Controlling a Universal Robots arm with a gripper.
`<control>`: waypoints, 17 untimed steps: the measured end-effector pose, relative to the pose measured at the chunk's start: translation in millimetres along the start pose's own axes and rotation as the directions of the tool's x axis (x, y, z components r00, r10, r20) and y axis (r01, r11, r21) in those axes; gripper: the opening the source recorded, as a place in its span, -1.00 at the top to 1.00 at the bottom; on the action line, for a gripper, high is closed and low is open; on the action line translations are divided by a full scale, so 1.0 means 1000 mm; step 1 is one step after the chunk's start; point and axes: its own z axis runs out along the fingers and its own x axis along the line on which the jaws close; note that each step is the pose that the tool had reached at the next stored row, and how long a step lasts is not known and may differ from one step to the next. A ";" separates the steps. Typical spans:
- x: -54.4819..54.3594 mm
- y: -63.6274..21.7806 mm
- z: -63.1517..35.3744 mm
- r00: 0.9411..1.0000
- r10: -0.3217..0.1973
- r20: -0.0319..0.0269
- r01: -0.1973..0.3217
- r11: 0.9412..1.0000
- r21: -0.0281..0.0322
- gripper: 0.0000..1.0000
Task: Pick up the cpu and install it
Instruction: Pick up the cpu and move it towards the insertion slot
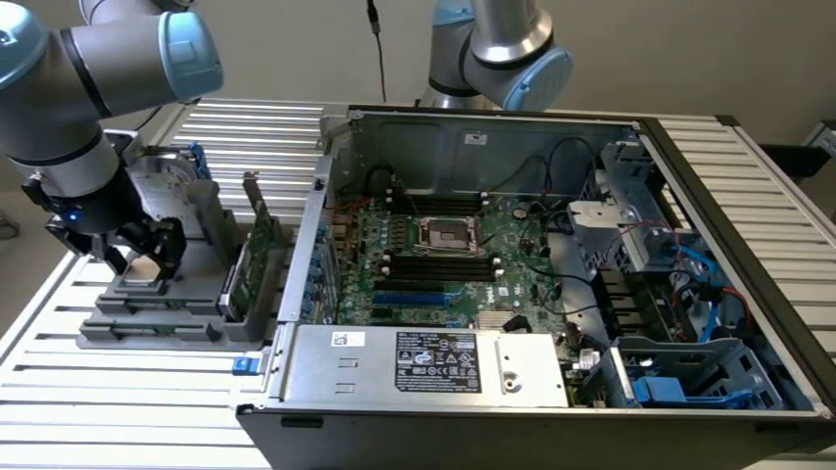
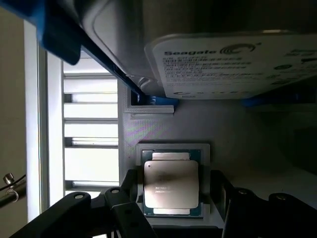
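Note:
My gripper's fingers stand beside the green edges of the CPU (image 2: 171, 184), above the grey parts holder's hollow (image 2: 173, 147). They would catch the CPU now, so my gripper closes on it next.
The cpu (image 2: 171, 184), a small square chip with a dull silver-beige top on a green edge, lies flat in a recess of the grey parts holder (image 2: 218, 129). My gripper (image 2: 173, 182) is open just above it. One dark finger (image 2: 130, 191) stands on either side of the chip, each apart from it. In the exterior view my gripper (image 1: 141, 257) hangs low over the grey holder (image 1: 170, 313) at that view's left, beside the open computer case. The dark cpu socket (image 1: 448, 235) with its metal frame sits mid-motherboard inside the case.
A silver hard drive (image 2: 233, 64) with a white label and blue bracket stands close behind the cpu. A card (image 1: 255, 250) stands upright in the holder. The case wall (image 1: 313, 196) rises between holder and motherboard. A second arm (image 1: 503, 54) stands at the back.

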 end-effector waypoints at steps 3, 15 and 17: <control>0.001 0.0000 0.0000 1.000 0.008 0.000 -0.008 1.000 -0.001 -0.40; 0.001 -0.0014 -0.0001 1.000 0.014 0.000 -0.014 1.000 -0.002 -0.40; 0.001 -0.0015 -0.0001 1.000 0.014 0.000 -0.014 1.000 -0.002 -0.40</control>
